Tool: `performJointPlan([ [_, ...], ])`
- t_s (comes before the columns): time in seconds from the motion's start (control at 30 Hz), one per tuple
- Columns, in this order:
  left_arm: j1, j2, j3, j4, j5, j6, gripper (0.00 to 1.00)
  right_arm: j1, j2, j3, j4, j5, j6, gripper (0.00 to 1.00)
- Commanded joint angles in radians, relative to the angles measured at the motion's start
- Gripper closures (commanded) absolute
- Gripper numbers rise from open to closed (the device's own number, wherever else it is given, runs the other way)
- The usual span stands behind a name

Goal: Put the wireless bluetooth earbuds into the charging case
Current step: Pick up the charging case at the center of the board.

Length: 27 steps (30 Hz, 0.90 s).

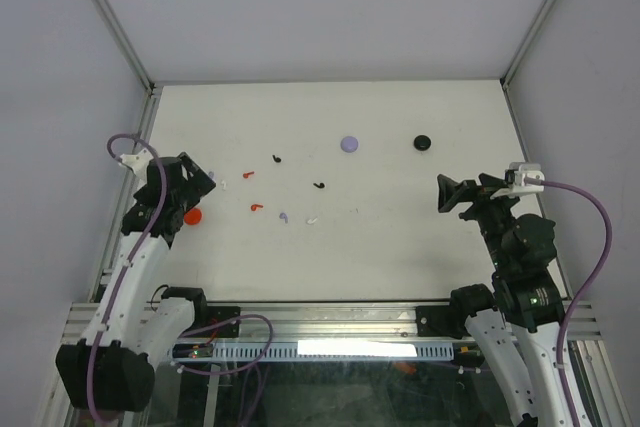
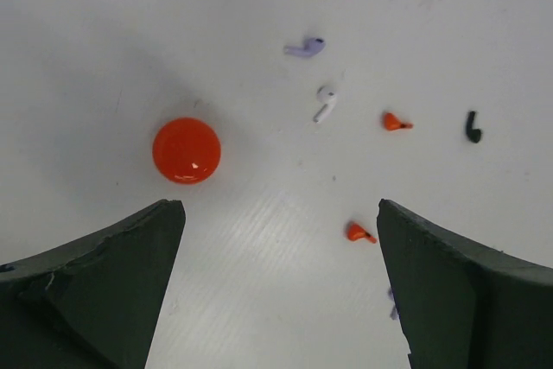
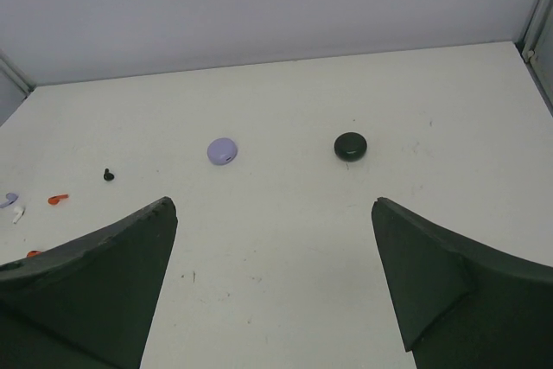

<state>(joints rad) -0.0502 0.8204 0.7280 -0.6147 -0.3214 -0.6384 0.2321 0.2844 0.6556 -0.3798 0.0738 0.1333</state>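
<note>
My left gripper grips the round red charging case by opposite sides next, which leaves the case's other edges free to hand over to my right gripper.
Small hook-shaped earbuds lie scattered left of the table's centre: red ones (image 1: 248,174) (image 1: 257,207), black ones (image 1: 277,158) (image 1: 319,186), lilac ones (image 1: 283,217) and white ones (image 1: 312,219). A round red charging case (image 1: 193,215) sits just under my left gripper (image 1: 185,187), which is open and empty. In the left wrist view the red case (image 2: 186,150) lies ahead of the left finger, and a red earbud (image 2: 359,232) lies beside the right finger. My right gripper (image 1: 450,194) hangs open and empty at the right, facing the table (image 3: 274,205).
A lilac round case (image 1: 349,144) (image 3: 222,151) and a black round case (image 1: 422,143) (image 3: 351,146) rest near the back of the white table. Grey walls enclose the table on three sides. An aluminium rail runs along the near edge.
</note>
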Motion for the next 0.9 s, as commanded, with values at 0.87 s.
performJointPlan([
  [0.87,0.175,0.597,0.055,0.089,0.023,-0.114,0.23,0.004,-0.025,-0.011,0.061,-0.040,-0.020,0.01],
])
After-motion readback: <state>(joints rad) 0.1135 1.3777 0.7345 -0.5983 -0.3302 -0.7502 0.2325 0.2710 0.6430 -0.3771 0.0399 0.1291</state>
